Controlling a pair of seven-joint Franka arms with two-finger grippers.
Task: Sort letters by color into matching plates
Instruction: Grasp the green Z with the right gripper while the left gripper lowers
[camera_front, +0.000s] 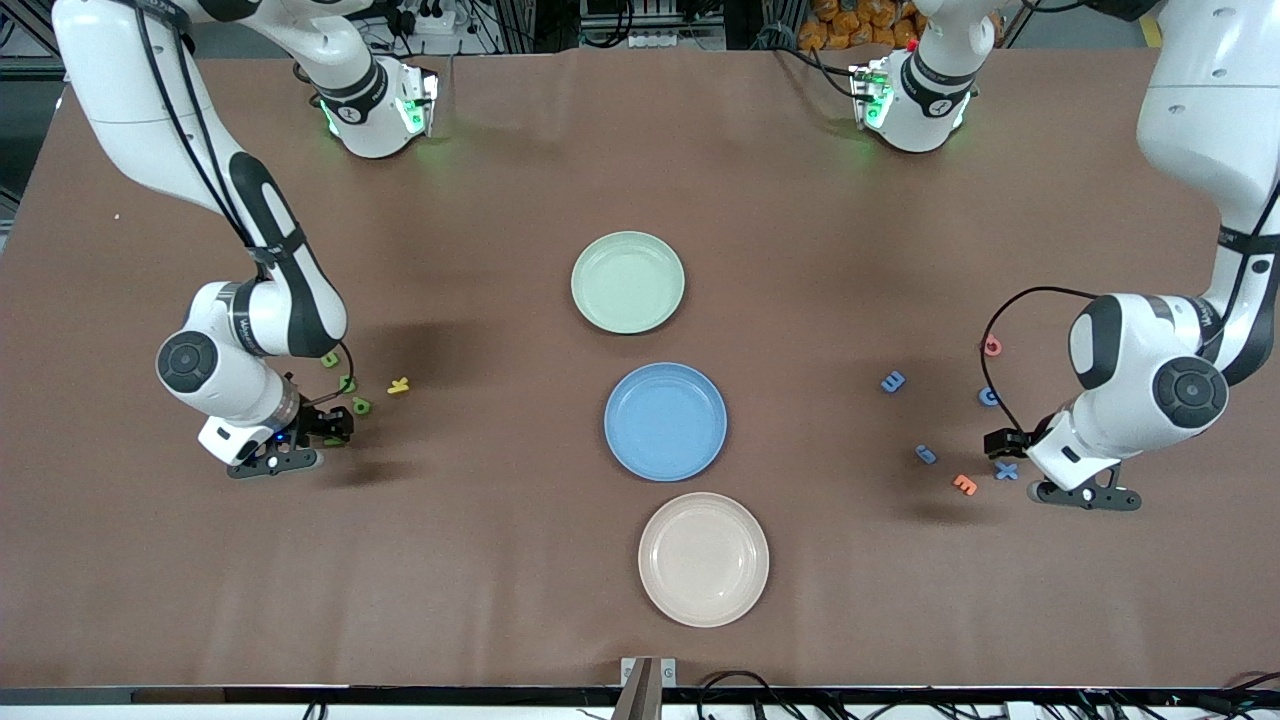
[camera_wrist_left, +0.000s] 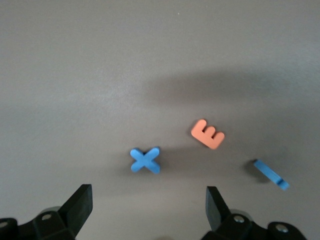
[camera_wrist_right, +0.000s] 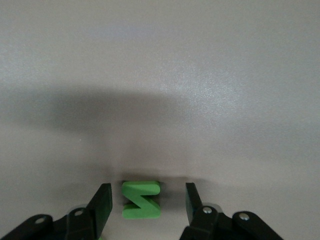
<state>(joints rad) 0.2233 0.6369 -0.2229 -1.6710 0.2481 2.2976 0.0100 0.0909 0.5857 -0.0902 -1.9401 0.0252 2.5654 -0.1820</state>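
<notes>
My left gripper needs to sort the blue letters onto the blue plate (camera_front: 665, 421), so next it needs to grab the blue X (camera_front: 1006, 470) by the outer ends of its arms.
My right gripper (camera_front: 333, 428) is down at the table at the right arm's end, open, its fingers on either side of a green letter (camera_wrist_right: 141, 200) with a gap on each side. In the right wrist view the right gripper (camera_wrist_right: 147, 197) straddles that Z-shaped piece. Three more green letters (camera_front: 347, 383) lie close by. My left gripper (camera_front: 1006, 442) hangs wide open and holds nothing over the left arm's end, just beside a blue X (camera_wrist_left: 145, 160). Other blue letters (camera_front: 892, 381) lie scattered there. The green plate (camera_front: 628, 282) and blue plate (camera_front: 665, 421) sit mid-table, both bare.
A cream plate (camera_front: 703, 559) sits nearest the front camera. A yellow letter (camera_front: 398, 385) lies by the green ones. An orange E (camera_wrist_left: 207, 133) lies beside the blue X, and a red letter (camera_front: 991, 346) lies farther from the camera.
</notes>
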